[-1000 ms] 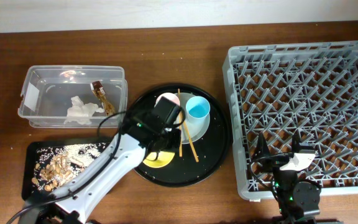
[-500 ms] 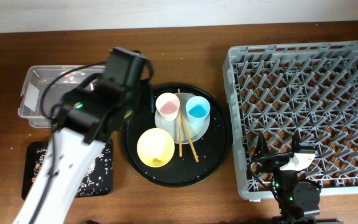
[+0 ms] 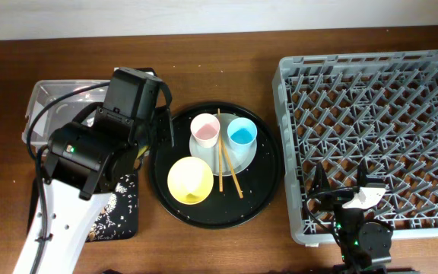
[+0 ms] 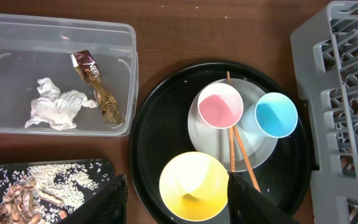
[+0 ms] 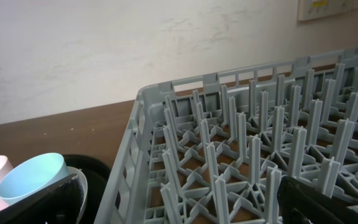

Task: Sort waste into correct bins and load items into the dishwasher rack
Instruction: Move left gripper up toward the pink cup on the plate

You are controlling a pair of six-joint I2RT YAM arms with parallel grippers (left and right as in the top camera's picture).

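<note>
Next, my left gripper grabs the pink cup by its rim [image 3: 204,128] [image 4: 220,106], which leaves the cup's base free to hand over for rack loading.
The pink cup [image 3: 204,129] [image 4: 220,104] and blue cup [image 3: 242,133] [image 4: 276,114] stand on the pale plate [image 3: 241,157] [image 4: 207,134]. The wooden chopsticks [image 3: 231,173] [image 4: 243,163] lie across the plate, beside the yellow bowl [image 3: 190,180] [image 4: 194,186]. The clear container [image 3: 39,108] [image 4: 11,74] holds the white tissue [image 4: 55,107] and the brown-gold wrapper [image 4: 98,93]. The flat black tray [image 3: 124,207] [image 4: 73,177] holds food scraps [image 4: 17,199]. My left gripper [image 4: 182,202] is open and empty, high up near the right end of the clear container. My right gripper [image 3: 344,190] [image 5: 182,202] is open at the dishwasher rack's [image 3: 371,114] [image 4: 347,93] [image 5: 229,155] front left corner.
The cups, plate, bowl and chopsticks all sit on a large round black tray [image 3: 268,186] [image 4: 148,137] between the bins and the rack. My left arm [image 3: 120,129] hides much of the clear container and flat tray from overhead. A wall runs behind the table.
My left arm has risen from the yellow bowl and swung left over the bins. The bowl is now fully in view on the round tray. The right arm has not moved.
</note>
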